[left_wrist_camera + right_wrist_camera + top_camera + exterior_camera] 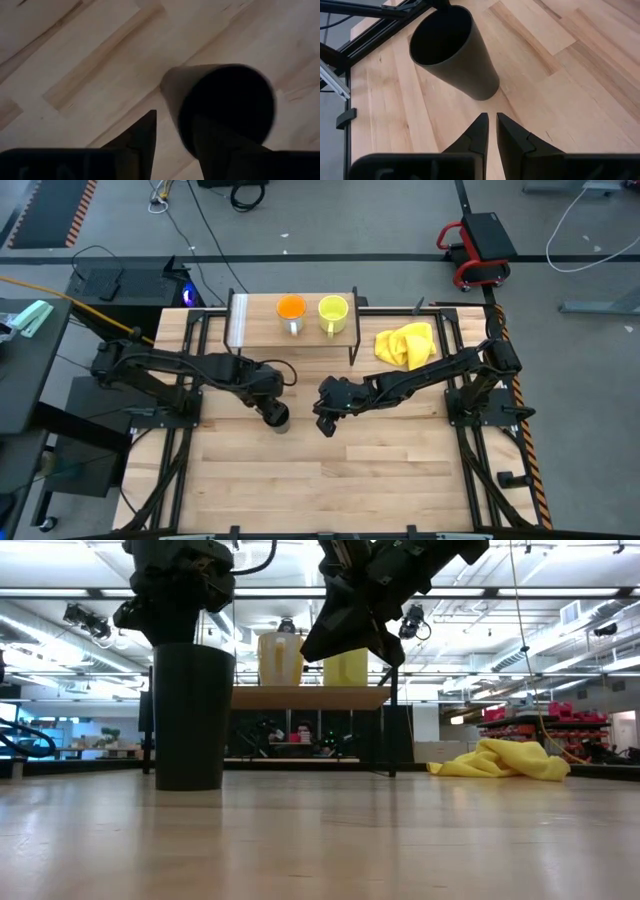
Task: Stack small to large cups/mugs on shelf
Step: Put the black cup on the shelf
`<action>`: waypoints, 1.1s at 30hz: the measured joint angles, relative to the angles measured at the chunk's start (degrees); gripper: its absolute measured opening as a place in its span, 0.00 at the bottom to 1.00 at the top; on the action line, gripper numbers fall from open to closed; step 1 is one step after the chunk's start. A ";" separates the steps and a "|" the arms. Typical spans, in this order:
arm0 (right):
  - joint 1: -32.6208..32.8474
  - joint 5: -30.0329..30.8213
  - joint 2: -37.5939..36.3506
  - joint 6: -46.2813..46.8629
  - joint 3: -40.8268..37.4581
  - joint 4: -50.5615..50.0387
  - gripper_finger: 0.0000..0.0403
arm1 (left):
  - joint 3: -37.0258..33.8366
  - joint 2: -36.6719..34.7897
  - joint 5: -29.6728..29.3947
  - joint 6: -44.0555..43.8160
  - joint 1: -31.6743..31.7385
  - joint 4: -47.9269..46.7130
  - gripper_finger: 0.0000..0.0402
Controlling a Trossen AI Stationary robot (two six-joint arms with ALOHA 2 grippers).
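The left gripper will next grab the black cup by its rim [181,112], so that it can set the cup on the shelf beside the orange-inside mug.
The black cup [278,418] [190,715] stands upright on its base on the tabletop, in front of the shelf [260,320]. My left gripper [175,117] is open and comes down over the cup's rim [170,85], one finger inside and one outside. My right gripper [491,117] [325,425] is part open, empty and raised off the table, just right of the cup [455,50]. The orange-inside mug [290,308] and the yellow-green mug [333,310] stand side by side on the shelf top [310,697]. My left gripper straddles the black cup's wall near the rim [170,85] from above. The outer finger [145,135] stands clear of the wall. The inner finger [215,145] is dark against the dark inside, so I cannot tell whether it touches. The cup stays upright on the table.
A crumpled yellow cloth [407,343] [500,760] lies on the table right of the shelf. Black frame rails [190,340] run along both table sides. Bare wood [330,480] stretches toward the near edge.
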 joint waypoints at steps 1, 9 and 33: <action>0.00 0.00 0.00 0.02 0.00 -0.03 0.11 | 0.00 0.21 -0.02 -0.01 0.00 -0.15 0.32; 0.00 0.00 0.02 -0.09 -0.02 -0.05 0.11 | 0.02 2.33 -0.03 0.85 0.07 0.39 0.29; 0.00 0.00 0.02 -1.44 -0.02 -0.13 0.11 | 0.00 3.35 -0.09 0.82 0.17 2.07 0.03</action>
